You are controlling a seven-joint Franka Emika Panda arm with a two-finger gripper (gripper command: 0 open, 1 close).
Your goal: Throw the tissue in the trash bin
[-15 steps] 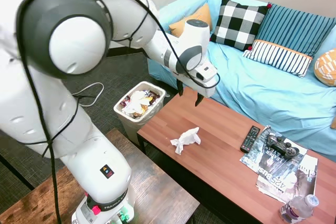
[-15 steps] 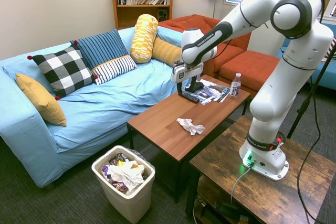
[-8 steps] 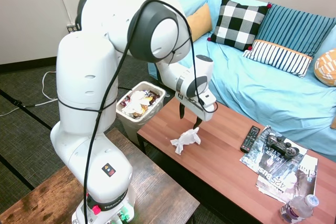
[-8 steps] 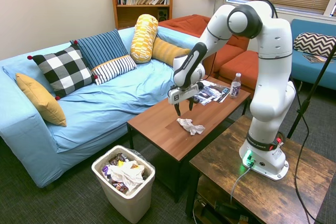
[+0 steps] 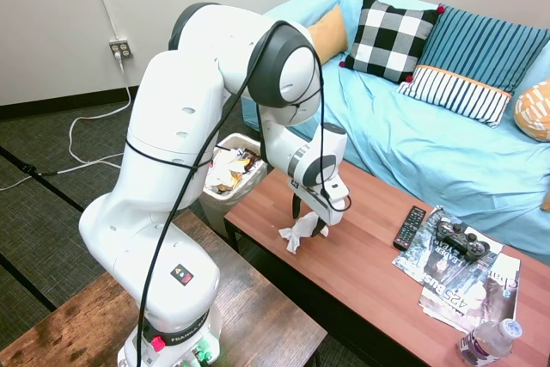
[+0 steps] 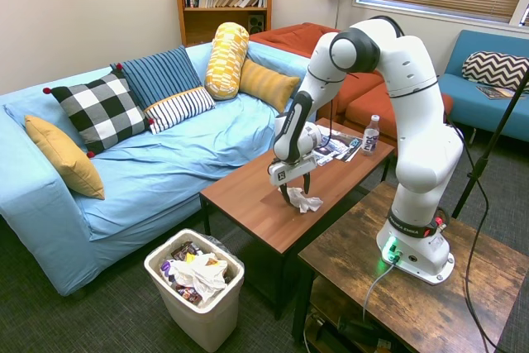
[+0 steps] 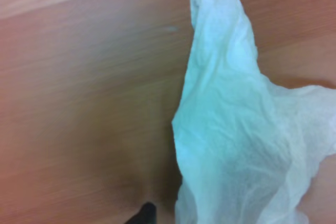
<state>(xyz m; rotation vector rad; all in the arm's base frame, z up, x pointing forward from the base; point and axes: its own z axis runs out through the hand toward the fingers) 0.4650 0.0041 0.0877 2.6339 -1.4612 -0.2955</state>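
My gripper will grab the tissue's crumpled upper part (image 5: pixel 306 223) next. That part stands up between my fingertips, and the tissue's corners lie slack on the tabletop.
The crumpled white tissue (image 5: pixel 297 234) (image 6: pixel 311 202) lies on the brown coffee table (image 5: pixel 369 272) (image 6: pixel 248 196) near its bin-side end. My gripper (image 5: pixel 308 223) (image 6: pixel 293 197) has come down onto it and stands open, one finger on each side of the tissue's upper part. Up close in the wrist view, the tissue (image 7: pixel 236 129) fills the right half of the picture over the wood. The white trash bin (image 5: pixel 251 176) (image 6: pixel 202 320) stands on the carpet just off that end of the table, filled with wrappers and paper, partly hidden behind my arm in the first exterior view.
Further along the table lie a black remote (image 5: pixel 411 227), a game controller (image 5: pixel 455 236) on magazines (image 5: pixel 464 285) and a water bottle (image 5: pixel 488 341). The blue sofa (image 5: pixel 430 143) with cushions runs along the table's far side. A darker wooden table (image 6: pixel 413 287) carries my base.
The arm swung from high over the table's sofa side down to the tissue. The open gripper dropped until its fingers straddle the tissue. The tissue has not moved.
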